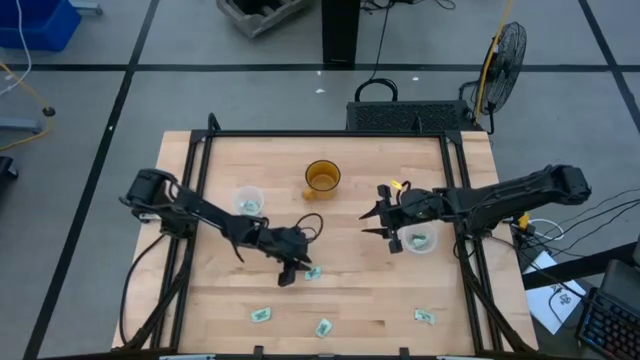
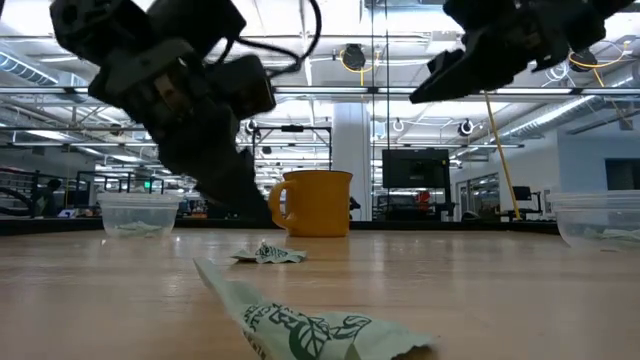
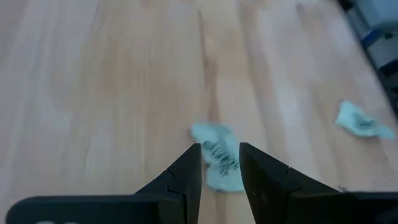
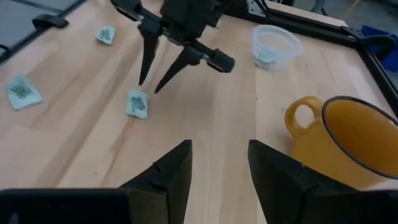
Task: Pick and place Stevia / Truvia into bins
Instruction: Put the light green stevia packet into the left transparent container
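Note:
My left gripper will next put the pale green sachet into a bin (image 1: 248, 200). It will pick up the sachet by its edge (image 1: 313, 272).
Several pale green and white sachets lie flat on the wooden table. My left gripper (image 1: 292, 272) (image 3: 220, 148) is open and points down over one sachet (image 3: 219, 163) (image 4: 137, 104) (image 1: 312, 272). Its fingertips stand on either side of the sachet, just above it, and I see no touch. Loose sachets lie nearer the near edge (image 1: 260, 316) (image 1: 323, 327) (image 1: 425, 316). Both clear cups, the left cup (image 1: 247, 200) (image 4: 273, 46) and the right cup (image 1: 420, 241), hold sachets. My right gripper (image 1: 372, 222) (image 4: 219, 146) hangs open and empty above the table beside the right cup.
An amber mug (image 1: 322, 178) (image 4: 348, 140) stands toward the far edge between the cups. A black frame (image 1: 330, 134) runs round the table top. In the low view one crumpled sachet (image 2: 300, 325) lies close to the camera and another (image 2: 268, 254) farther back.

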